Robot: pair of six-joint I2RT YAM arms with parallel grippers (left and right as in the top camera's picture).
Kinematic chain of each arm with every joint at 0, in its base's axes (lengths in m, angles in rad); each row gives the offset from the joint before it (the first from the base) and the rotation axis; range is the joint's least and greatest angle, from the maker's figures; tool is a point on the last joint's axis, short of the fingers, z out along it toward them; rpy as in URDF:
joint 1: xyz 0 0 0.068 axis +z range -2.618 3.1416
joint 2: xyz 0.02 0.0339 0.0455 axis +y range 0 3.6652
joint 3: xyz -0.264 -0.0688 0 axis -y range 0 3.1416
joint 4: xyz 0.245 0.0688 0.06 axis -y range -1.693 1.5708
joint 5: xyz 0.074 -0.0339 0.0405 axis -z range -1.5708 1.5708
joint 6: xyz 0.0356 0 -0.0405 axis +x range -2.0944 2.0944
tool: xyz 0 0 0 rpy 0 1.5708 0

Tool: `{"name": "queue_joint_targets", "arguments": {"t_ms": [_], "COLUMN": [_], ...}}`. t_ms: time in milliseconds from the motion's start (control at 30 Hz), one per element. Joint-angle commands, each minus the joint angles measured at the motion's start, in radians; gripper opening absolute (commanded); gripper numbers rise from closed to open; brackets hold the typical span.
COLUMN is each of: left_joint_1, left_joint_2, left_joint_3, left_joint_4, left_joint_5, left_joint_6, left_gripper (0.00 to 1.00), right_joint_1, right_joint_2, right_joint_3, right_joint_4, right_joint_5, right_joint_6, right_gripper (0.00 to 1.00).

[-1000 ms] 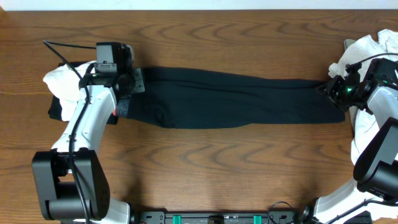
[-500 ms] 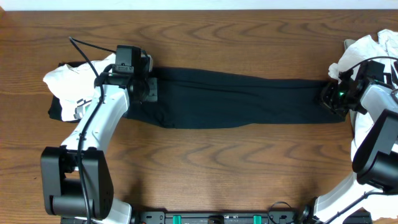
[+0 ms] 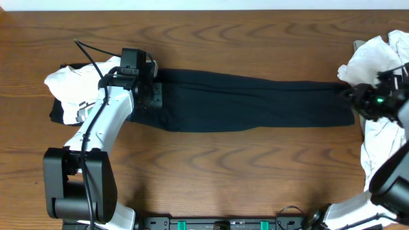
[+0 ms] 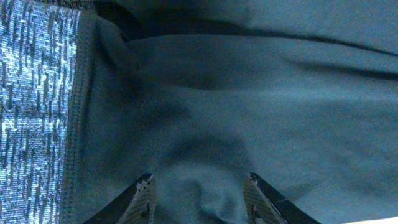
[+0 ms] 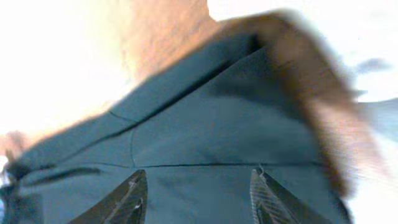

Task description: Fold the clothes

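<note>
Next, my right gripper grabs the black pants by the hem at the leg ends, to fold the legs toward the waistband.
The black pants lie stretched flat across the table, waistband at the left, leg ends at the right. My left gripper is open just above the pants near the waistband. The left wrist view shows its open fingers over dark fabric, with the heathered grey waistband at the left. My right gripper is open at the leg ends. The right wrist view shows its fingers spread over the hem fabric; that view is blurred.
A white T-shirt lies on a dark cloth at the far left under my left arm. Another white garment is piled at the right edge beside my right arm. Bare wood table lies in front of the pants.
My left gripper moved right from the waistband end onto the pants and has now stopped. My right gripper shifted right, toward the leg ends' edge. The pants have not moved.
</note>
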Motion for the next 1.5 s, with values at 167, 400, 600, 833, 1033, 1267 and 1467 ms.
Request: {"name": "queue_joint_targets", "arguments": {"t_ms": [167, 400, 600, 833, 1033, 1267, 1467], "left_joint_1": [0.003, 0.002, 0.003, 0.003, 0.002, 0.002, 0.002], "left_joint_2": [0.008, 0.008, 0.008, 0.008, 0.008, 0.008, 0.008], "left_joint_3": [0.031, 0.031, 0.031, 0.031, 0.031, 0.031, 0.031], "left_joint_4": [0.003, 0.003, 0.004, 0.005, 0.005, 0.005, 0.004], "left_joint_5": [-0.009, -0.009, -0.009, -0.009, -0.008, -0.008, -0.008], "left_joint_6": [0.010, 0.010, 0.010, 0.009, 0.009, 0.009, 0.009], "left_gripper": [0.49, 0.49, 0.49, 0.49, 0.49, 0.50, 0.50], "right_joint_1": [-0.025, -0.018, 0.026, 0.113, 0.122, 0.110, 0.111], "right_joint_2": [0.072, 0.156, 0.229, 0.272, 0.272, 0.195, 0.011], "right_joint_3": [0.009, 0.009, 0.009, 0.009, 0.010, 0.011, 0.011], "right_joint_4": [0.029, 0.115, 0.156, 0.150, 0.103, 0.074, 0.063], "right_joint_5": [0.097, 0.099, 0.089, 0.098, 0.136, 0.135, 0.272], "right_joint_6": [-0.073, -0.076, -0.084, -0.117, -0.117, -0.117, -0.082], "right_gripper": [0.65, 0.78, 0.76, 0.63, 0.30, 0.02, 0.01]}}
